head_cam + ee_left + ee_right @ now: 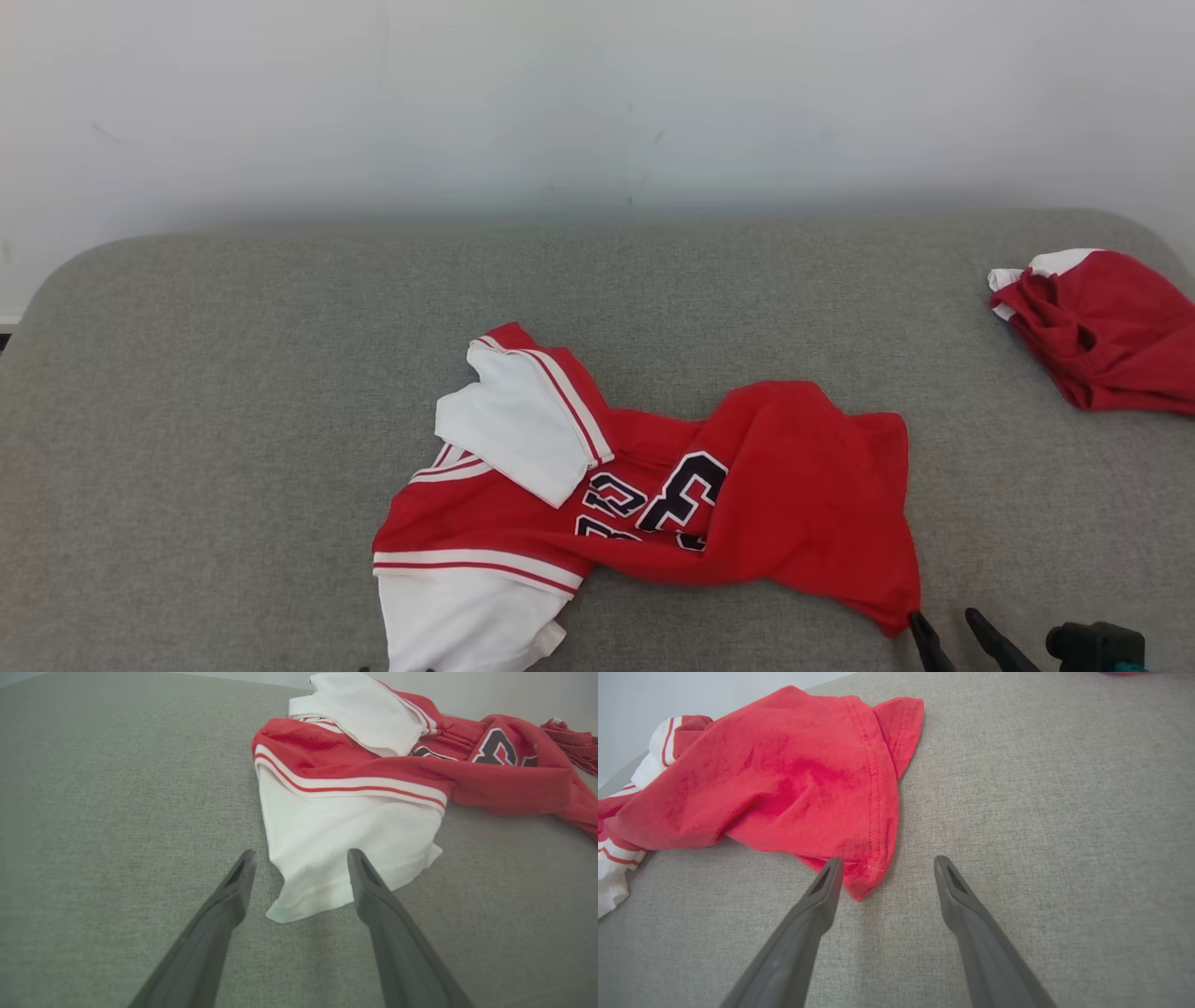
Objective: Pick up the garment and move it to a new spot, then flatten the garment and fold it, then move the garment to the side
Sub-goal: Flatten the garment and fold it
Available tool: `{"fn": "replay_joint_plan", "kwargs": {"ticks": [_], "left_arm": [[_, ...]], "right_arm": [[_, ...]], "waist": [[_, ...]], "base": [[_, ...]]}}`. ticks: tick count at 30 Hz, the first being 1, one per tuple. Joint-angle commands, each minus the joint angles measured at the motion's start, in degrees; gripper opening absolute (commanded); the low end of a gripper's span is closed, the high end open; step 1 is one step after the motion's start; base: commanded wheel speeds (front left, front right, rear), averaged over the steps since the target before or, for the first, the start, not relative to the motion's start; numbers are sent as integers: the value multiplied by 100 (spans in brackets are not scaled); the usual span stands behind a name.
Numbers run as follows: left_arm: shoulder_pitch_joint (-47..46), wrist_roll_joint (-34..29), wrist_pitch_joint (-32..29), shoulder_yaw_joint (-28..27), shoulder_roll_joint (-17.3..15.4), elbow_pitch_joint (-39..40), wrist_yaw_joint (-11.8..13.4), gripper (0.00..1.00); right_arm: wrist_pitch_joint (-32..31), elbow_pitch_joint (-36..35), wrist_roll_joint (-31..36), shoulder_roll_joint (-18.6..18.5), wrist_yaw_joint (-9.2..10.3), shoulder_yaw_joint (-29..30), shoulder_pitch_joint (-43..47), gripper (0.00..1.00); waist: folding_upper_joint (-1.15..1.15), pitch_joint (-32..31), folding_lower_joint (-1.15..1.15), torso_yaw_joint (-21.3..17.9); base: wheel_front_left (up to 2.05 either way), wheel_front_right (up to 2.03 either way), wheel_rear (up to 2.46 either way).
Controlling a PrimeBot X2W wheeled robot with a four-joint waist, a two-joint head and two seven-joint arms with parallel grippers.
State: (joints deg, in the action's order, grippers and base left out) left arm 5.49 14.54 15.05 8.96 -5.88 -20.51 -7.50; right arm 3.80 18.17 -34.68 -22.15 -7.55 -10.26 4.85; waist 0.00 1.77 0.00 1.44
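Observation:
My right gripper grabs the loose hem corner next, as the jersey (784,493) lies slack and the corner pokes out. It takes hold of that red hem corner (895,622).
The garment (653,485) is a red jersey with white sleeves, red-and-white stripes and dark numerals, lying crumpled on the grey cushion. Its red hem corner (859,877) lies loose on the fabric just ahead of my right gripper (885,865), which stands open with nothing held; the same gripper (948,621) shows at the bottom right of the head view. My left gripper (301,858) is open too, its fingers straddling the end of the white sleeve (336,858) without closing on it.
A second red and white garment (1102,327) lies bunched at the cushion's right edge. The grey cushion (233,420) stretches wide to the left and behind the jersey. A pale wall (597,93) rises behind it.

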Motion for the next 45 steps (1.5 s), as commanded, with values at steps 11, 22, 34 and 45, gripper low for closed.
{"fn": "replay_joint_plan", "kwargs": {"ticks": [11, 22, 34, 45], "left_arm": [[-441, 261, 17, 211, -25, -704, 9, 100], [-867, 833, 17, 544, 18, -1199, 9, 0], [-312, 1002, 18, 304, -193, 648, 9, 0], [-2908, 1578, -540, 379, -1658, 1613, 10, 0]], "right_arm": [[220, 777, 102, 182, 16, -262, -593, 100], [472, 1304, -99, 245, 16, -542, -847, 0], [850, 175, -223, -27, 16, -460, -729, 0], [-147, -723, -66, -136, 16, -528, -3282, 0]], "waist": [[0, 164, 0, 89], [0, 125, 0, 159], [0, 48, 0, 61], [0, 848, 0, -303]], "base": [[0, 0, 0], [0, 0, 0], [0, 0, 0], [0, 0, 0]]}}
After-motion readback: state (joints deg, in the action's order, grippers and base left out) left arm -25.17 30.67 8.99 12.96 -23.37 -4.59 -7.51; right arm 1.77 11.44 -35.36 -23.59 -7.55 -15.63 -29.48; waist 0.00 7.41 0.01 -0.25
